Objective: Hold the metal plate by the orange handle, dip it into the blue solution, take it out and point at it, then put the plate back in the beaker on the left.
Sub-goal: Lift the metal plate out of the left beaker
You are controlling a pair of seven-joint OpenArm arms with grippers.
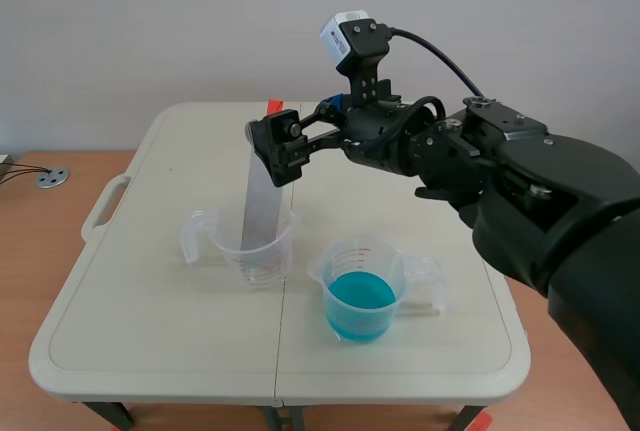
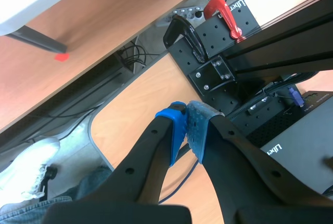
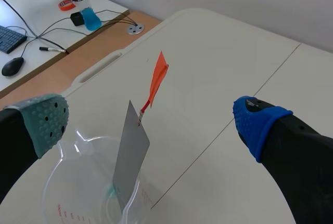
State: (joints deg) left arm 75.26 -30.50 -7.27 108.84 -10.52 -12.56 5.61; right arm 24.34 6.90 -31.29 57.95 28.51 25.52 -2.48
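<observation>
To dip the metal plate into the blue solution [image 1: 361, 299], my right gripper will next grab the plate by its orange handle [image 1: 275, 107].
A thin metal plate [image 1: 260, 201] stands tilted in the clear beaker [image 1: 262, 253] on the left of the table. In the right wrist view the plate [image 3: 131, 154] carries an orange handle [image 3: 157, 78] on a thin wire at its upper end. My right gripper [image 1: 278, 148] hovers open at the plate's top, one pad on each side of the handle [image 3: 151, 122], touching nothing. A second beaker with blue solution [image 1: 361, 299] sits to the right of the first. My left gripper [image 2: 186, 126] is shut on nothing, off the table, facing the floor.
An orange-red tape mark [image 1: 274, 107] lies at the table's near side. A desktop socket [image 1: 51, 177] sits left of the table. Beyond the left gripper stands a black perforated frame with a red clamp [image 2: 223, 13]. A desk with a keyboard and mouse [image 3: 11, 66] lies past the table.
</observation>
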